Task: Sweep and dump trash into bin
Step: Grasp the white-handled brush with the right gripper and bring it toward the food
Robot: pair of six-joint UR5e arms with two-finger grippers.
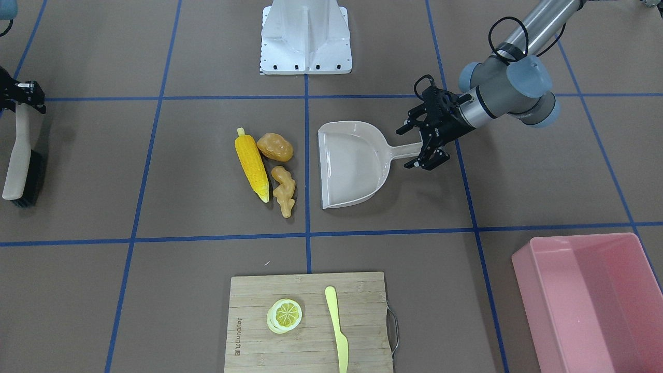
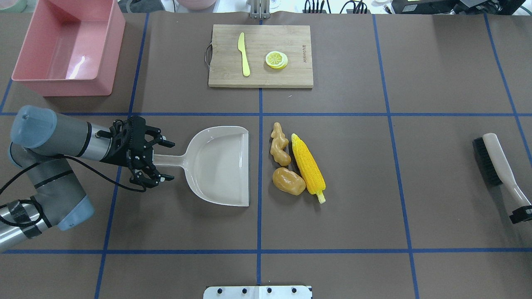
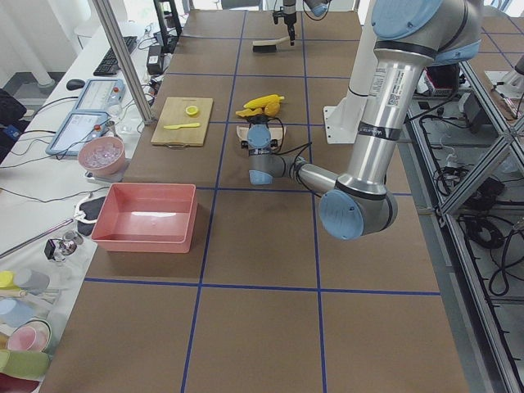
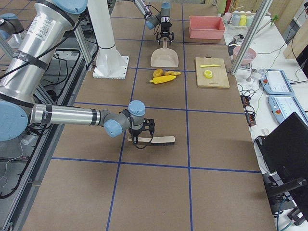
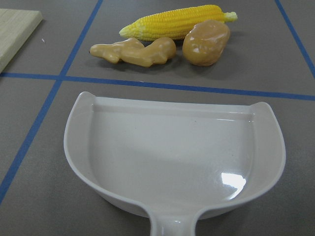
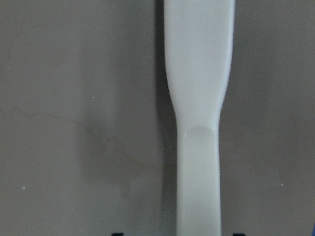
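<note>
I need to sweep the trash into the dustpan [image 1: 351,165], so next I should grab the brush by its white handle [image 1: 22,118] with my right gripper.
The trash lies in a cluster at mid-table: a yellow corn cob [image 2: 308,167], an orange-brown potato [image 2: 288,181] and a tan ginger root [image 2: 279,148]. A white dustpan [image 2: 220,166] lies flat just left of them, its open mouth facing them. My left gripper [image 2: 164,160] is open, with its fingers on either side of the dustpan's handle. My right gripper [image 2: 521,214] is open around the handle end of a brush [image 2: 496,160] lying at the far right. The pink bin [image 2: 62,88] stands at the far left corner.
A wooden cutting board [image 2: 291,77] with a lemon slice [image 2: 276,59] and a yellow knife [image 2: 244,58] lies at the far centre. The robot's white base plate [image 2: 257,292] sits at the near edge. Blue tape lines grid the brown table.
</note>
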